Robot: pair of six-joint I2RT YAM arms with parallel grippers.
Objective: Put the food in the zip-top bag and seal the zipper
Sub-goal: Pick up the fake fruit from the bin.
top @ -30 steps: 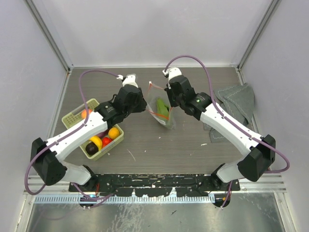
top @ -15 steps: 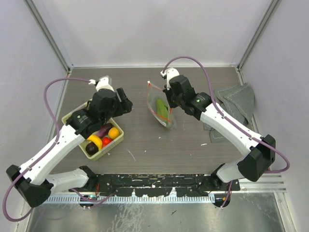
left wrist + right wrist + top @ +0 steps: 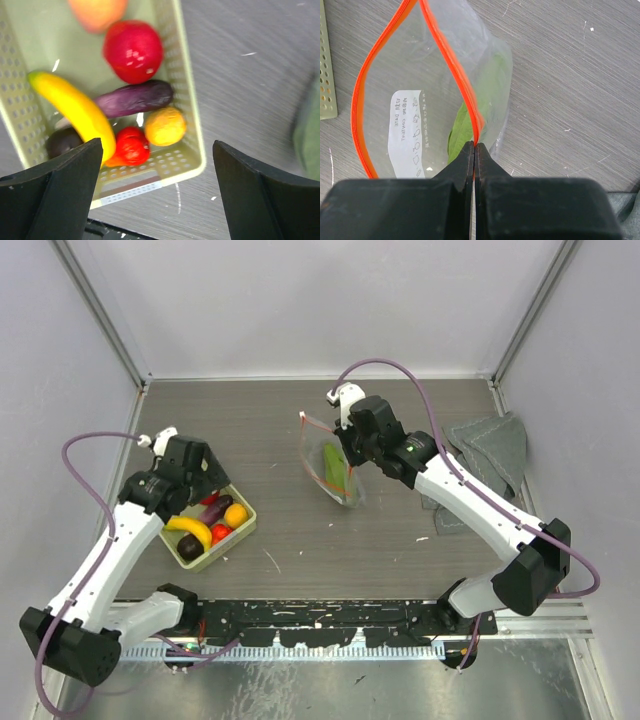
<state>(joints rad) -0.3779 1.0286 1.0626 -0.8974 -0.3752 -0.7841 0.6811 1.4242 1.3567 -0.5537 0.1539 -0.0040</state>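
The banana's green tip should go into the zip-top bag first, so my left gripper will next grab the banana [image 3: 75,107] across its sides, away from that tip.
The zip-top bag [image 3: 338,478] hangs with its mouth open over mid-table, and a leafy green piece [image 3: 334,462] is inside it. My right gripper [image 3: 350,453] is shut on the zipper [image 3: 445,55], pinching the red-orange strip on one side of the open mouth [image 3: 474,145]. The bag's white label [image 3: 407,132] faces the right wrist camera. My left gripper [image 3: 157,195] stands wide open and empty above the near end of the basket [image 3: 246,525]. The rest of the food lies in the basket: a banana [image 3: 75,107], a red fruit [image 3: 132,50], a purple aubergine [image 3: 135,97], a yellow-orange piece [image 3: 165,126] and a small red piece [image 3: 130,145].
The pale green basket [image 3: 192,150] sits at the left of the table, near the left arm. A grey folded cloth [image 3: 490,455] lies at the right edge, under the right arm. Walls and metal rails close in the table on three sides.
My left arm has swung back from the bag's mouth to above the basket, and its jaws have gone from nearly shut to wide open. The right gripper has kept its pinch on the zipper.
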